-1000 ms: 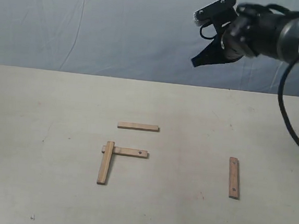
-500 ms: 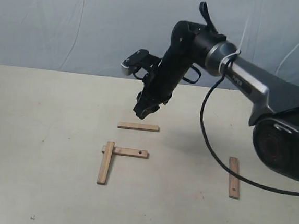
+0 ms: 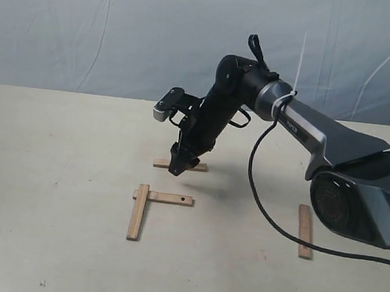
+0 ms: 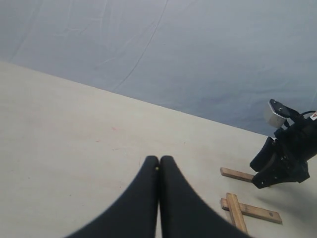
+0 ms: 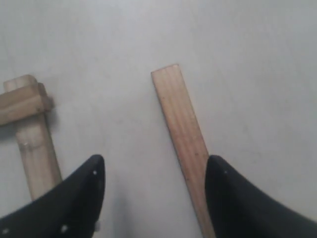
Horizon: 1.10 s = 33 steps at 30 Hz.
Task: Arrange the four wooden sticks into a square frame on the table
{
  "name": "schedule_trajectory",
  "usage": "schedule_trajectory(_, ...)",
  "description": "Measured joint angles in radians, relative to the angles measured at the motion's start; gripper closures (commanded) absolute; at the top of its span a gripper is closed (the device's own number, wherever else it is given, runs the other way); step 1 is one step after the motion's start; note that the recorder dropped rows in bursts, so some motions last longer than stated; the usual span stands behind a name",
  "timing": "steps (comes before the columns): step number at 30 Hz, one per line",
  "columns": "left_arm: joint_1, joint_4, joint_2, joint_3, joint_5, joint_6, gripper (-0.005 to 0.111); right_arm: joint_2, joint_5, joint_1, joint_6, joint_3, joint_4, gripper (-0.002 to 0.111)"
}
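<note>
My fingers are above bare table and the third stick point(image 3: 197, 167) point(image 5: 185, 134), so I should lower my right gripper first and close it on the stick after that.
Four wooden sticks lie on the cream table point(image 3: 59, 134). Two of them overlap in an L: an upright stick point(image 3: 137, 212) crossing a level one point(image 3: 170, 198) with a dark hole. A third stick point(image 3: 161, 163) lies behind them, partly covered by my right gripper point(image 3: 182, 164). In the right wrist view that gripper point(image 5: 154, 171) is open, low over the table, with the stick point(image 5: 182, 130) just inside one finger point(image 5: 237, 198) and the L's corner point(image 5: 25, 104) to the side. The fourth stick point(image 3: 304, 231) lies apart at the right. My left gripper point(image 4: 159, 159) is shut and empty.
A grey-blue cloth backdrop point(image 3: 123, 30) hangs behind the table. The right arm's black cable point(image 3: 265, 207) loops down over the table between the L and the fourth stick. The right arm reaches in from the right edge.
The right arm swung in from the upper right, across to the middle, and came down onto the rear stick. The sticks have not moved.
</note>
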Motion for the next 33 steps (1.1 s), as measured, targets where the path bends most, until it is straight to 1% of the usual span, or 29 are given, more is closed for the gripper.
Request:
schedule_trajectory(5,0.0,0.0,0.0,0.0,0.0,0.0,0.107,0.004,-0.024,0.0,0.025,0.0,0.002,0.051)
schedule_trajectory(9,0.0,0.0,0.0,0.0,0.0,0.0,0.107,0.006,-0.058,0.007,0.107,0.0,-0.013,0.051)
schedule_trajectory(15,0.0,0.0,0.0,0.0,0.0,0.0,0.107,0.015,-0.167,0.071,0.362,-0.002,-0.191,0.051)
schedule_trajectory(17,0.0,0.0,0.0,0.0,0.0,0.0,0.107,0.025,-0.197,0.094,0.413,-0.002,-0.247,0.051)
schedule_trajectory(24,0.0,0.0,0.0,0.0,0.0,0.0,0.107,0.038,-0.209,0.105,0.455,-0.002,-0.261,0.051)
schedule_trajectory(29,0.0,-0.002,0.0,0.0,0.0,0.0,0.107,0.038,-0.215,0.105,0.461,-0.002,-0.265,0.061)
schedule_trajectory(33,0.0,-0.002,0.0,0.0,0.0,0.0,0.107,0.043,-0.206,0.105,0.461,-0.002,-0.26,0.061)
